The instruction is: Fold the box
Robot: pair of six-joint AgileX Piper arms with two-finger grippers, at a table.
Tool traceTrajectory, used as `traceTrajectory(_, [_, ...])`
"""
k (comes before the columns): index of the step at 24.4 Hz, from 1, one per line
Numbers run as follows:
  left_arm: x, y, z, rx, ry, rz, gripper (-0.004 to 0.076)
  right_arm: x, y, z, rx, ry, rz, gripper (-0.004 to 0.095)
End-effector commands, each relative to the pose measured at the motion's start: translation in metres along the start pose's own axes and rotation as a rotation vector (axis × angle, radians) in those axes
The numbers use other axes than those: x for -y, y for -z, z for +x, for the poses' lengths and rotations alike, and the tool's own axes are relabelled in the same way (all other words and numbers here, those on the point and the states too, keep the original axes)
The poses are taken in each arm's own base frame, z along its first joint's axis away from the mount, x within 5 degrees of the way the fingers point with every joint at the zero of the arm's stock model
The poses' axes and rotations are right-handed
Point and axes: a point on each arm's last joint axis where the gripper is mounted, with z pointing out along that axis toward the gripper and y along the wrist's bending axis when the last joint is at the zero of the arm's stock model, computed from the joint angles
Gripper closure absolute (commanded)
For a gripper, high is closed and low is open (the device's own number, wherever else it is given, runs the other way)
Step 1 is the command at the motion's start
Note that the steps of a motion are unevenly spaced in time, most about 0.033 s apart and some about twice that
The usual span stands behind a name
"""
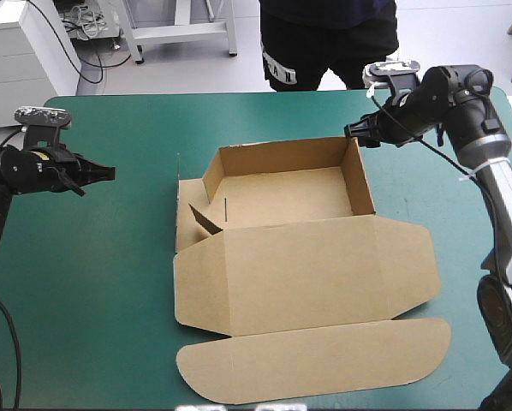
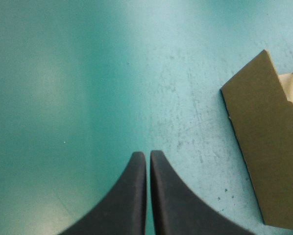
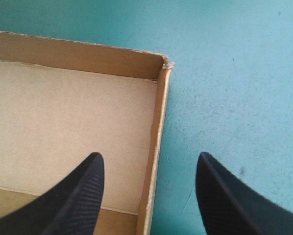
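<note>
The brown box's raised side should be gripped next by its top edge (image 1: 358,163) with my right gripper, so that the box, which still stands some way off from my left gripper, can be lifted and shifted toward it.
The brown box (image 1: 282,193) lies mid-table as an open tray, with its far, left and right walls raised. Its lid (image 1: 307,274) lies flat toward the near edge and ends in a rounded flap (image 1: 316,360). A small tab (image 1: 206,219) stands at the tray's left side. My left gripper (image 1: 110,171) hovers shut to the left of the box, apart from it; the left wrist view shows its gripper (image 2: 148,154) over bare cover, with a box flap (image 2: 269,156) ahead to one side. My right gripper (image 1: 352,133) is open above the far right corner, its fingers still higher than the right wall (image 3: 154,161), one to each side of its line.
Wide teal-green cover (image 1: 93,274) stretches between the box and the table's left edge. A narrower strip (image 1: 444,197) runs along the box's right side, under the right arm.
</note>
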Motion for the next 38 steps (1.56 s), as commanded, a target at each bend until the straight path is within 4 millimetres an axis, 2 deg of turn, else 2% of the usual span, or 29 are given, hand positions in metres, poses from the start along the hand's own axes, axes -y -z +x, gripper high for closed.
traceTrajectory(1, [0.002,0.019,-0.012,0.099,0.011,-0.002,0.0716,-0.005,0.045,-0.002,0.128,0.002,0.007,0.0384])
traceTrajectory(6, [0.004,0.019,-0.012,0.099,0.042,0.02,0.0717,-0.004,0.04,-0.001,0.119,-0.008,0.004,0.0384])
traceTrajectory(10, [0.004,0.019,-0.011,0.089,0.058,0.023,0.0716,-0.002,0.023,-0.001,0.077,-0.013,0.002,0.0384])
traceTrajectory(20, [-0.026,0.013,-0.001,0.019,0.221,0.022,0.0716,0.003,-0.048,0.0,-0.071,-0.061,-0.046,0.0384])
traceTrajectory(22, [-0.028,0.011,-0.001,0.019,0.228,0.04,0.0717,0.005,-0.064,0.001,-0.105,-0.071,-0.046,0.0384])
traceTrajectory(26, [-0.028,0.009,-0.001,0.02,0.233,0.049,0.0717,0.007,-0.083,0.004,-0.145,-0.098,-0.047,0.0398])
traceTrajectory(35, [-0.026,0.01,0.0,0.007,0.228,0.061,0.0717,0.006,-0.102,0.008,-0.185,-0.133,-0.078,0.0405])
traceTrajectory(38, [-0.026,0.01,0.0,0.01,0.232,0.068,0.0717,0.007,-0.108,0.009,-0.198,-0.135,-0.078,0.0476])
